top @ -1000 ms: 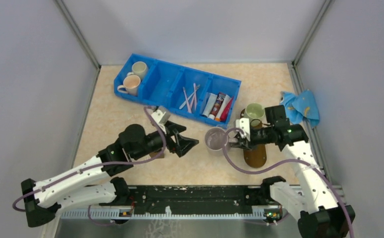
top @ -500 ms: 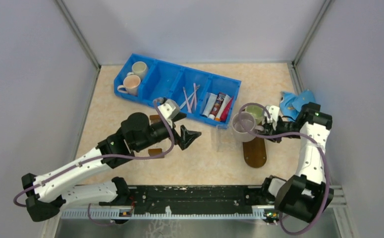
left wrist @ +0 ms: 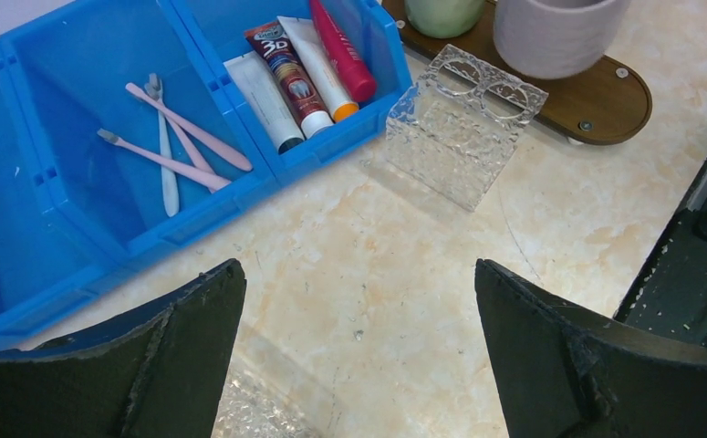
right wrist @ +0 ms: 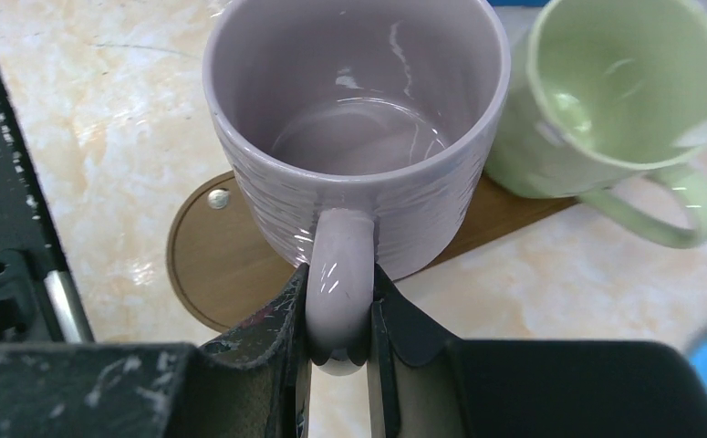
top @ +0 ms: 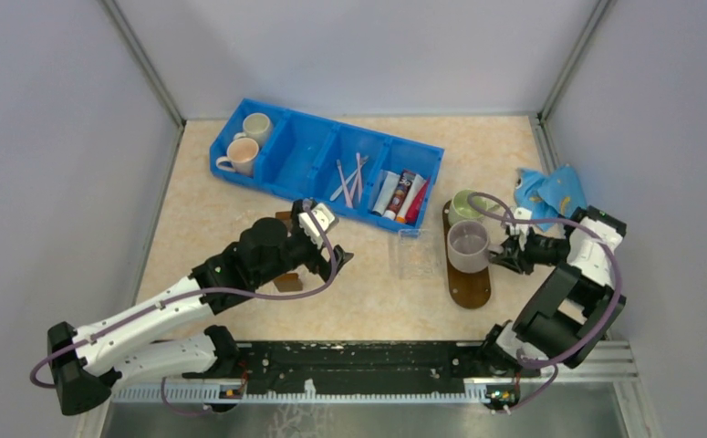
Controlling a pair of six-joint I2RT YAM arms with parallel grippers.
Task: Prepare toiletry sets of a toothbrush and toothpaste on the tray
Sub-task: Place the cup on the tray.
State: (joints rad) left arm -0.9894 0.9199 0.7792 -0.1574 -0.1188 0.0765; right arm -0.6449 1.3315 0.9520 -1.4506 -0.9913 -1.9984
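The lilac mug is close beside the green one and hangs above the tray, so it would fall if I opened now. My right gripper needs to lower it before letting go.
The dark brown oval tray (top: 469,285) lies right of centre and also shows in the right wrist view (right wrist: 222,265). A green mug (top: 464,206) stands on its far end. My right gripper (top: 506,255) is shut on the handle of a lilac mug (right wrist: 358,119), upright over the tray's middle, next to the green mug (right wrist: 605,91). Pink and white toothbrushes (left wrist: 171,146) and toothpaste tubes (left wrist: 299,73) lie in the blue bin (top: 285,155). My left gripper (left wrist: 358,274) is open and empty over bare table, near the bin's front.
A clear textured holder (top: 410,253) stands between the bin and the tray. Two mugs (top: 244,151) sit in the bin's left end. A small brown block (top: 285,281) lies under my left arm. A blue cloth (top: 550,187) lies at the far right.
My right arm carried the lilac mug from the table's middle rightward to just above the tray, beside the green mug. My left gripper shifted slightly left, towards the bin, still open.
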